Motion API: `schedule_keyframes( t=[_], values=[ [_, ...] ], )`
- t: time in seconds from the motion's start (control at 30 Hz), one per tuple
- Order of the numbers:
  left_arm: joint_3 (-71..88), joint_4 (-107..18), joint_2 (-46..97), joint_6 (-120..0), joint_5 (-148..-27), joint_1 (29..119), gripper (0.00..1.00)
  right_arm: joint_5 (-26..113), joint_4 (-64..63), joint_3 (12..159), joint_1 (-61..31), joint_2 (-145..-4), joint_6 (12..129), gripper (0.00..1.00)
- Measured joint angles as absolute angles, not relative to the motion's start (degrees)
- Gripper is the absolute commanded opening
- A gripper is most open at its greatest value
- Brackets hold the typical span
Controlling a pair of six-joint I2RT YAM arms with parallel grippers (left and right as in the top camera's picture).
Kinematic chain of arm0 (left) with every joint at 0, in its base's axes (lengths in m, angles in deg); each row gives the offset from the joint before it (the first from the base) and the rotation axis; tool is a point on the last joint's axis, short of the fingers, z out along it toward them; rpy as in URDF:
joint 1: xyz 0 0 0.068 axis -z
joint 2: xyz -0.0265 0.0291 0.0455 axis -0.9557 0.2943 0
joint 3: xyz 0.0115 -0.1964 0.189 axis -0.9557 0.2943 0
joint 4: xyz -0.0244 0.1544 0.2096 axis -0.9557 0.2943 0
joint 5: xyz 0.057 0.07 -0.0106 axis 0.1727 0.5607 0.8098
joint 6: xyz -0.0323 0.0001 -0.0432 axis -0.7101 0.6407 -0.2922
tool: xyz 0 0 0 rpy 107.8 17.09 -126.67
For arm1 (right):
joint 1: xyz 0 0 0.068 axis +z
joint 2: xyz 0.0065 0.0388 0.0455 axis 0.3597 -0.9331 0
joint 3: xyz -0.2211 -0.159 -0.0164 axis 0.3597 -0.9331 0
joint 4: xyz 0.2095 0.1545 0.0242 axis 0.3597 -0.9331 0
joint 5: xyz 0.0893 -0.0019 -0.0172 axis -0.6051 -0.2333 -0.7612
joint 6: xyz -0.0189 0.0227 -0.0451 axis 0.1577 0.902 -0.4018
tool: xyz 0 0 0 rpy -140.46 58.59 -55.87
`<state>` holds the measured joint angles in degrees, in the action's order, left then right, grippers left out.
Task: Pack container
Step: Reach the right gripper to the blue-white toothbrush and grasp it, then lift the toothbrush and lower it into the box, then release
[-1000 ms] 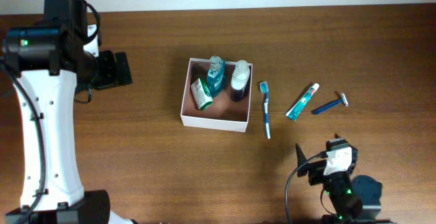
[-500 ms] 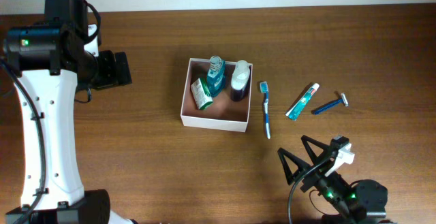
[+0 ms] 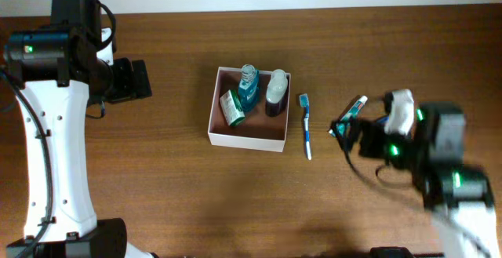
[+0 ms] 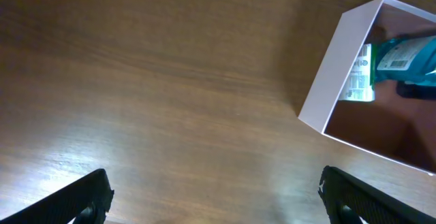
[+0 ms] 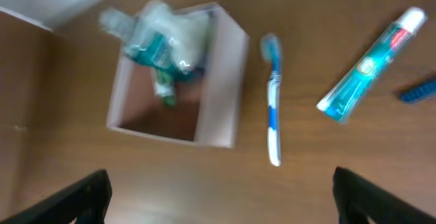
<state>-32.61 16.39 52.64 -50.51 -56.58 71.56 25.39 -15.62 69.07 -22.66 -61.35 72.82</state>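
Observation:
The right gripper next needs to grab the toothbrush's handle (image 3: 307, 139) (image 5: 273, 120), away from the bristled head, so that it can lay the blue toothbrush inside the container.
The container (image 3: 245, 141) is a square white-walled box with a pinkish-brown inside, at the table's middle. It holds a green soap packet (image 3: 231, 107), a teal bottle (image 3: 249, 86) and a white-capped dark bottle (image 3: 275, 92). A blue toothbrush (image 3: 306, 126) lies right of it, then a toothpaste tube (image 3: 354, 109). My right gripper (image 3: 351, 134) is open and empty beside the tube, and its arm hides the razor from overhead. The right wrist view shows the container (image 5: 221, 108), toothbrush (image 5: 272, 118), tube (image 5: 371, 67) and a razor tip (image 5: 419, 91). My left gripper (image 3: 140, 79) is open, left of the container (image 4: 337, 71).
The brown wooden table (image 3: 196, 195) runs to a pale wall at the back. My white left arm (image 3: 55, 148) stands along the left side. My left gripper's fingers (image 5: 221, 200) (image 4: 218, 203) hang above bare wood.
My right arm has swung up from the table's front edge to the right side, over the razor and beside the toothpaste. The left arm and the packed items have not moved.

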Motion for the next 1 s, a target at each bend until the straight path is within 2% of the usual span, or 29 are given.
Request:
schedule_keyframes(
  t=[0.2,0.33,0.4,0.57,0.7,1.0],
  values=[
    [-32.61,16.39,52.64,-50.51,-56.62,71.56,0.99,35.27,-19.01,82.64,-14.32,-83.69,70.81,0.99],
    [-32.61,16.39,52.64,-50.51,-56.62,71.56,1.00,42.87,-18.92,85.09,-9.14,-93.87,72.38,0.91],
    [-32.61,16.39,52.64,-50.51,-56.65,71.56,0.99,46.02,-19.08,85.18,-7.47,-99.49,73.56,0.83],
    [-32.61,16.39,52.64,-50.51,-56.65,71.56,0.99,49.17,-17.70,85.15,-7.10,-110.16,75.88,0.70],
    [-32.61,16.39,52.64,-50.51,-56.65,71.56,1.00,49.54,-15.73,85.15,-7.10,-114.57,76.12,0.69],
    [-32.61,16.39,52.64,-50.51,-56.65,71.56,0.99,50.06,-11.84,85.15,-6.23,-114.97,76.49,0.65]
  ],
)
